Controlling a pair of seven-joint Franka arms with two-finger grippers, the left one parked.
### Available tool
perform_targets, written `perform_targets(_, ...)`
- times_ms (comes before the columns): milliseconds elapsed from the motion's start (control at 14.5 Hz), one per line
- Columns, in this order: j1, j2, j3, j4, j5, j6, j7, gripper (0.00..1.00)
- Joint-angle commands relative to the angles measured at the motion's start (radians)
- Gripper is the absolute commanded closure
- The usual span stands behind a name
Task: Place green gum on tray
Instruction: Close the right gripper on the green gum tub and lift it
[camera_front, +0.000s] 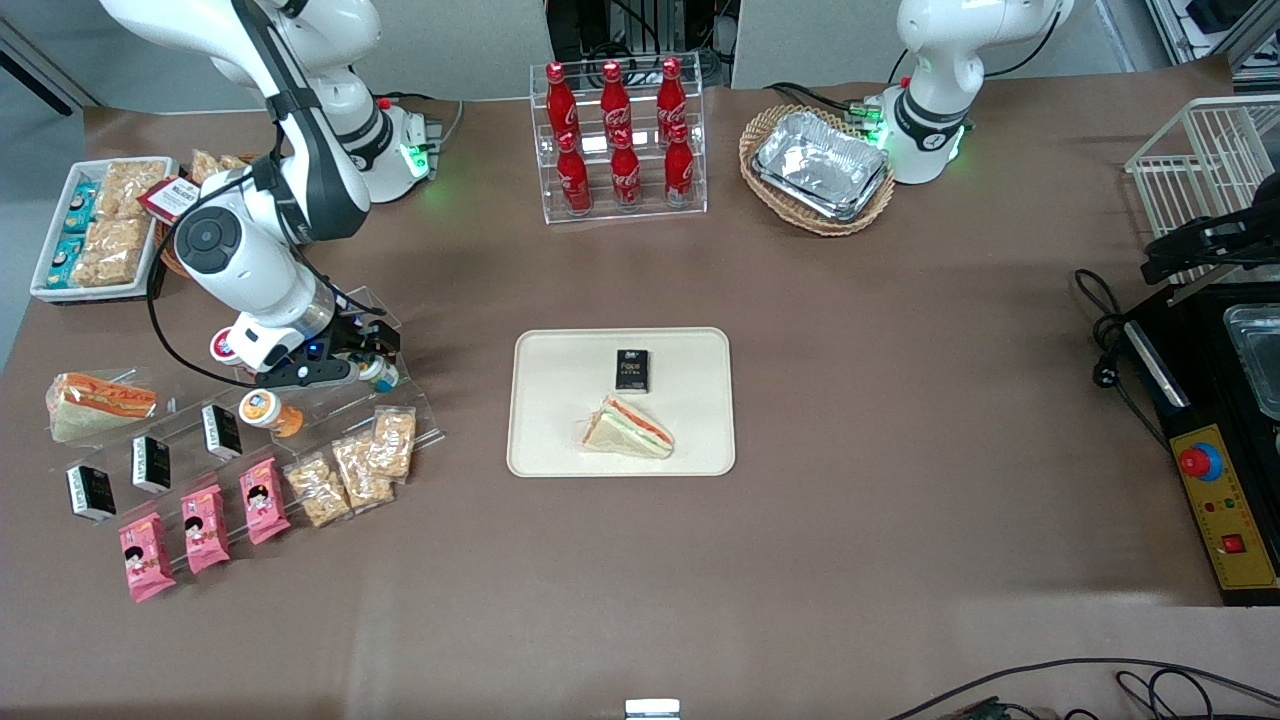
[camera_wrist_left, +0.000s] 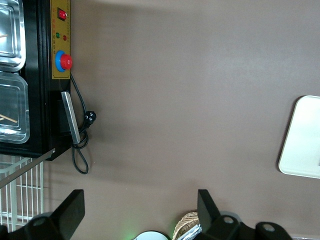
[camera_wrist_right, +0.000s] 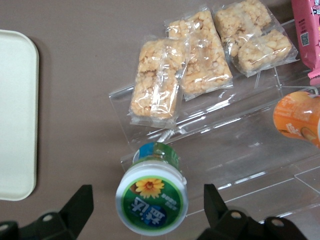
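My right gripper grabs the canister by its white lid next, to put it on the cream tray.
The green gum, a small canister with a white, green-rimmed lid and a yellow flower mark, stands on the clear acrylic display stand. In the front view the green gum shows just under the wrist. My right gripper is open, one finger on each side of the canister, with gaps on both sides. In the front view the gripper is low over the stand at the working arm's end of the table. The cream tray lies mid-table and also shows in the wrist view.
A sandwich and a black box lie on the tray. An orange-lidded canister and puffed-rice bars sit on the stand close to the gum. Pink packets, black boxes and a cola rack stand around.
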Motion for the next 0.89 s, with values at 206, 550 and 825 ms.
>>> perform_targets(206,0.008,0.011,-0.006,-0.02,-0.006,0.054,-0.008,0.08)
perform_targets(550,0.008,0.019,-0.006,-0.022,-0.007,0.057,-0.008,0.26)
perform_targets(825,0.008,0.017,-0.006,-0.02,-0.01,0.055,-0.008,0.48)
